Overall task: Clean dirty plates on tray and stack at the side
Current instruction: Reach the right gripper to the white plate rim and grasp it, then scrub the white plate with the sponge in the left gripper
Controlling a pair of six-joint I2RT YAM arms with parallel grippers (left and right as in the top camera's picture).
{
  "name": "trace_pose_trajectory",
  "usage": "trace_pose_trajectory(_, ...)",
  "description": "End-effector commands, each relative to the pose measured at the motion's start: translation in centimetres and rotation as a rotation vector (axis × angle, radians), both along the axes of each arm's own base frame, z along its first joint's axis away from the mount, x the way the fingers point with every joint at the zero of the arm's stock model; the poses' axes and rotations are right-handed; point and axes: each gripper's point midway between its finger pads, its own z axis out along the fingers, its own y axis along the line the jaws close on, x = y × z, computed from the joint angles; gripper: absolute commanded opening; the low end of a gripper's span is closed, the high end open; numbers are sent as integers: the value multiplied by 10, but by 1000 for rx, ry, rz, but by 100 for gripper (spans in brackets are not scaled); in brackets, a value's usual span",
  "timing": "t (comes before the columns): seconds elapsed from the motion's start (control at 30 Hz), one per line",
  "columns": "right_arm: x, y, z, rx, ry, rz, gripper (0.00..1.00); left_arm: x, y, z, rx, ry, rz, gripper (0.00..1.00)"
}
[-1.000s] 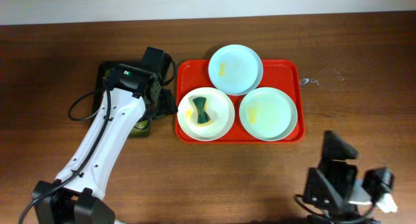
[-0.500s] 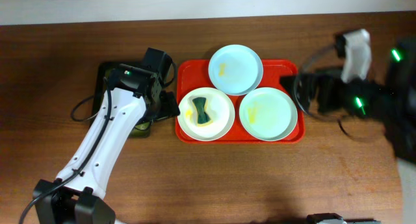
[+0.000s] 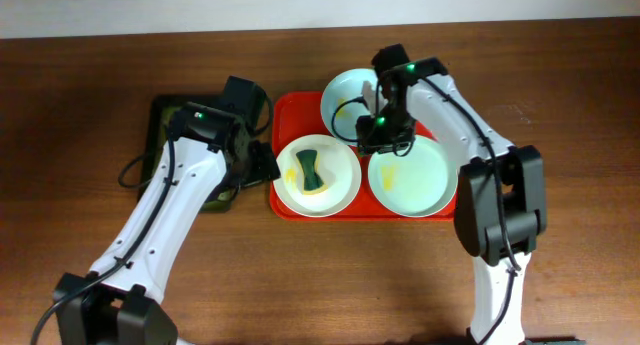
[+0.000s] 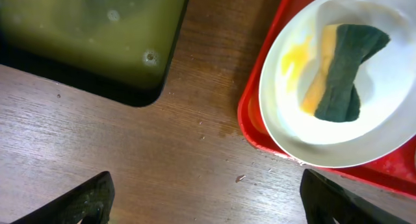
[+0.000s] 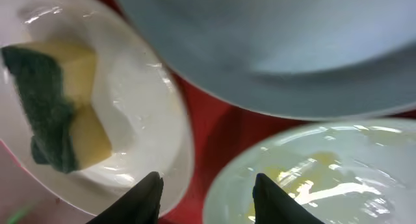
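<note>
The left gripper grabs the sponge at its pinched green middle [image 3: 309, 170] [image 4: 344, 73] next, so its yellow side stays free to clean the dirty plates.
Three plates lie on the red tray [image 3: 287, 112]: a white plate [image 3: 340, 185] holding a green-and-yellow sponge [image 3: 311, 170], a pale blue plate [image 3: 355, 90] and a mint green plate [image 3: 420, 180], all with yellow smears. My right gripper [image 3: 385, 137] hangs low over the tray where the three plates meet. In the right wrist view its jaws [image 5: 208, 201] stand apart, with the mint plate's [image 5: 338, 172] rim and red tray [image 5: 221, 126] between them, gripping nothing. My left gripper [image 4: 208, 208] is open over bare wood, just left of the tray [image 4: 250, 120] and the white plate [image 4: 383, 130].
A dark olive-green tray [image 3: 165, 120] with a black rim holds greenish liquid left of the red tray; it also fills the top left of the left wrist view [image 4: 84, 29]. A black cable [image 3: 130, 170] loops beside it. Brown wooden table surrounds everything.
My right arm has swung in from the table's right side and come down over the tray between the plates, its jaws narrowing. The left arm has barely shifted.
</note>
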Motion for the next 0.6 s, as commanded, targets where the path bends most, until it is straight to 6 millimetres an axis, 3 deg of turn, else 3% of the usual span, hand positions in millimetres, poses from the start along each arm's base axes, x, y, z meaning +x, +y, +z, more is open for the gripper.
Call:
trace_pose_trajectory(0.0, -2, 26, -9, -3, -54, 97, 47, 0, -1, -7, -10, 9, 5, 89)
trace_pose_trajectory(0.13, 2, 18, -23, -84, -80, 66, 48, -1, -2, -7, -15, 14, 4, 89)
trace_pose_trajectory(0.37, -16, 10, -51, -102, -28, 67, 45, 1, -3, -7, -18, 8, 3, 86)
trace_pose_trajectory(0.4, -17, 9, -52, -104, -23, 66, 39, 1, -5, -7, -30, 8, 2, 80)
trace_pose_trajectory(0.5, -17, 9, -52, -103, -23, 66, 24, 8, -16, -5, -77, -17, -10, 74)
trace_pose_trajectory(0.53, -17, 9, -52, -102, -22, 65, 12, 12, -22, -5, -87, -37, -23, 65)
trace_pose_trajectory(0.57, -18, 9, -52, -104, -18, 66, 11, 16, -34, -7, -116, -52, -45, 56)
